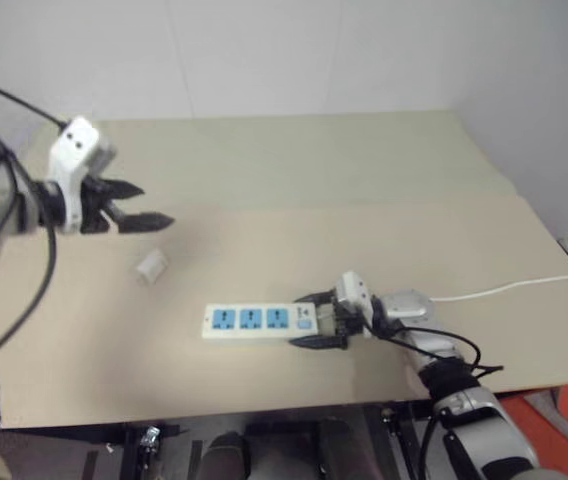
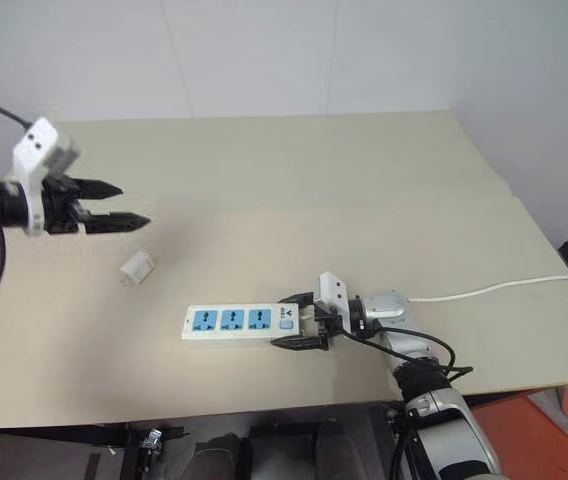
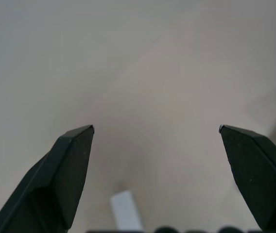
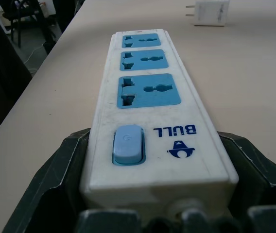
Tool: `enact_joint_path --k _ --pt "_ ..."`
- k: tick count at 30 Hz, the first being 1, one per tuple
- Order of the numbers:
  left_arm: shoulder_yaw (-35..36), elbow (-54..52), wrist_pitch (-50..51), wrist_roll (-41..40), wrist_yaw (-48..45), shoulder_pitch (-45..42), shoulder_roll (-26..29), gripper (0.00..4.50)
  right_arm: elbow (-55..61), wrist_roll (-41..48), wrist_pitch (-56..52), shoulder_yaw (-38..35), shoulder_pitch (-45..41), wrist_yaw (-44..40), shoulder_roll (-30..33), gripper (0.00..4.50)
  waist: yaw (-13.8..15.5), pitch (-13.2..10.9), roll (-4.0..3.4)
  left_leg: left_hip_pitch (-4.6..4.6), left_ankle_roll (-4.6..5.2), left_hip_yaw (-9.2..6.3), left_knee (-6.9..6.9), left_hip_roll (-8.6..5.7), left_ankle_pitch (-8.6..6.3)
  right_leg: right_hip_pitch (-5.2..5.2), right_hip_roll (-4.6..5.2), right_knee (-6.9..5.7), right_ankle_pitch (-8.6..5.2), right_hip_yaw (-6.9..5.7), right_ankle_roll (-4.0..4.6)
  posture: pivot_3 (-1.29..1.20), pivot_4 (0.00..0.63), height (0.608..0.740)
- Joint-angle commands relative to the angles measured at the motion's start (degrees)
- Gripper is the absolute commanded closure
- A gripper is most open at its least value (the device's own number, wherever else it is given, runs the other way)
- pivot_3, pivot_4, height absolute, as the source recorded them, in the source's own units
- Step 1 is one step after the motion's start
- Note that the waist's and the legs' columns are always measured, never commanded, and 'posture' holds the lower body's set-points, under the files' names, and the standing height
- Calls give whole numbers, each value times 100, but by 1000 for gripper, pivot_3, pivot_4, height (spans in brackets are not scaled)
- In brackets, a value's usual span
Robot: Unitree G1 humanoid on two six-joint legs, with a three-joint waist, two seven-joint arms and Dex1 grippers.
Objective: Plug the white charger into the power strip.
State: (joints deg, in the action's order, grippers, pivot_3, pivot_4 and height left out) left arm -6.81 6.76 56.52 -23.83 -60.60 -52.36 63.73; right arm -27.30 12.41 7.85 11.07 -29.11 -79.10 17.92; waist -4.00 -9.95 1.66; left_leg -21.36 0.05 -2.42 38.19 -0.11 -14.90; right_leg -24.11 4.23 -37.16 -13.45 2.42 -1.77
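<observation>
The charger (image 1: 150, 265) has long, flat facing sides beside its prong end. My left gripper will grab it by those sides next to plug it into the power strip.
The white charger (image 1: 150, 265) lies on its side on the beige table, left of the middle; in the right wrist view the charger (image 4: 211, 12) lies far off with its prongs showing. My left gripper (image 1: 154, 206) hovers above and just behind it, open wide, with nothing between its fingers (image 3: 75, 160). The power strip (image 1: 259, 321) lies flat near the front edge, its three blue sockets facing up. My right gripper (image 1: 306, 320) is shut on the power strip's button end, one finger against each long side (image 4: 55, 179).
The strip's thin white cord (image 1: 504, 290) runs right across the table (image 1: 364, 200) to its right edge. A white wall stands behind the table. Dark chair legs and cables show on the floor beyond the table's side in the right wrist view.
</observation>
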Motion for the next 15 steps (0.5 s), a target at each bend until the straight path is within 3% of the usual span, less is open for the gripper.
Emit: enact_joint_path --k 1,5,9,15 --pt "-1412 926 808 905 -423 -1236 -153 0 108 5 63 94 97 51 -81 1067 10 1 1 0 0 14 1 1 0 5 -4 4 0 -2 -1 0 150 740" --pt "-2840 2310 1610 1603 -850 -2466 -785 0 289 31 -19 81 216 199 -123 1067 0 2 3 -6 0 18 9 4 0 2 -13 0 -2 2 -3 0 150 740" --pt "-3953 3588 1533 2167 -1580 -3002 -1357 0 511 40 -95 98 378 300 -100 1067 -32 1 3 -14 1 18 10 12 0 -10 -25 -3 -3 6 -3 0 150 740" --pt "-4250 5376 670 2978 -1804 -3312 -2171 0 792 51 -218 119 577 463 -73 1067 -6 1 6 -46 1 6 14 16 0 -22 -29 -4 -2 0 -2 0 150 740"
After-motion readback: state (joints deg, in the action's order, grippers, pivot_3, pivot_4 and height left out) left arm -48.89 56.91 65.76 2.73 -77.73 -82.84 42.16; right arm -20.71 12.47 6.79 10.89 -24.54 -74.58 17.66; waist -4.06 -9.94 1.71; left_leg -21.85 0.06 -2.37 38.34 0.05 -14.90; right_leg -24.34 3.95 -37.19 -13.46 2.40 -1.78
